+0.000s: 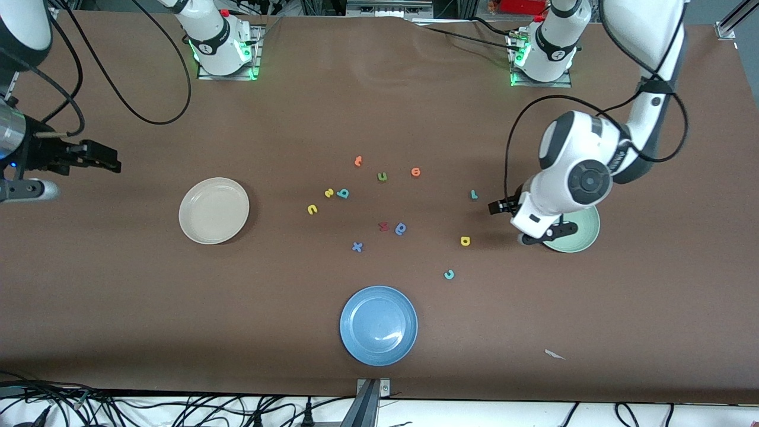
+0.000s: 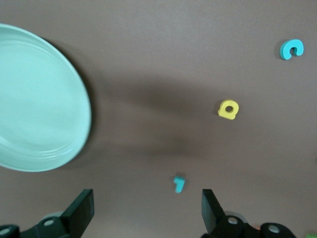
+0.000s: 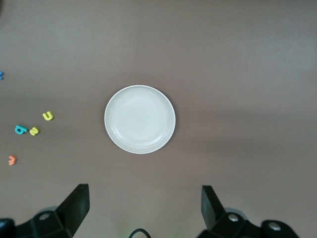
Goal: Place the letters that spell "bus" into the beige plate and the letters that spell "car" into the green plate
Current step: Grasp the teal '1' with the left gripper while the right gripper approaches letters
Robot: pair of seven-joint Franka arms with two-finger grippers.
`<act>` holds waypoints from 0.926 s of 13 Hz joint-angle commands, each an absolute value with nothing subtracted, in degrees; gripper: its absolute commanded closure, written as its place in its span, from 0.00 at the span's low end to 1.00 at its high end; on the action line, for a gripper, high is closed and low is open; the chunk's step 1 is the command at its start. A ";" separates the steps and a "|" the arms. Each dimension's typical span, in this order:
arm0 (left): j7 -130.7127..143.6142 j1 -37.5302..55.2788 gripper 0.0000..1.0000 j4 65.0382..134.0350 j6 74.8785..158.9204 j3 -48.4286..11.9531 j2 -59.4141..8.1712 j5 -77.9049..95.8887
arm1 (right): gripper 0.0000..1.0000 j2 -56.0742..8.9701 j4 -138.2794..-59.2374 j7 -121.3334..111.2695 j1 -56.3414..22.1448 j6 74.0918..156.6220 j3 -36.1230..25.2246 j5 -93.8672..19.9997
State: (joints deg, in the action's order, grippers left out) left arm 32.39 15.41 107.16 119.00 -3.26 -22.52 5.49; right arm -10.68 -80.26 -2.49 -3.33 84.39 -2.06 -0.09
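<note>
I need to pick up the teal r by its stem with my left gripper next, to start "car" in the green plate.
The beige plate lies bare toward the right arm's end of the table. The green plate, also bare, is half covered by the left arm. Near mid-table lie the yellow s, teal b and yellow u. The teal r, yellow a and teal c lie beside the green plate. My left gripper hangs open over the table between that plate and the r, holding nothing. High beside the beige plate, my right gripper waits open.
A blue plate sits near the table's front edge. Other letters lie mid-table: an orange one, a green u, an orange o, a red one, a blue one and a blue x. A paper scrap lies near the front.
</note>
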 commanded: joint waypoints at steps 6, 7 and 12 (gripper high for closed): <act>37.26 20.74 0.01 118.92 137.72 -2.90 -25.12 6.85 | 0.00 -5.54 -90.78 -1.76 -3.16 90.95 -0.54 -1.49; 37.35 21.26 0.01 119.00 138.77 -2.90 -26.18 6.86 | 0.00 -5.62 -91.84 -1.32 -3.16 92.53 0.43 -1.49; 38.50 21.89 0.22 120.32 139.92 -3.16 -27.07 7.12 | 0.00 -7.46 -96.41 6.93 -3.16 99.30 7.63 -1.49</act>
State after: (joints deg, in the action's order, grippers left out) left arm 38.32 21.46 119.12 139.48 -3.37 -28.02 5.49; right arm -7.43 -93.94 4.28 -3.48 96.28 5.36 -0.54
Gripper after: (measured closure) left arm 0.119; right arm 0.000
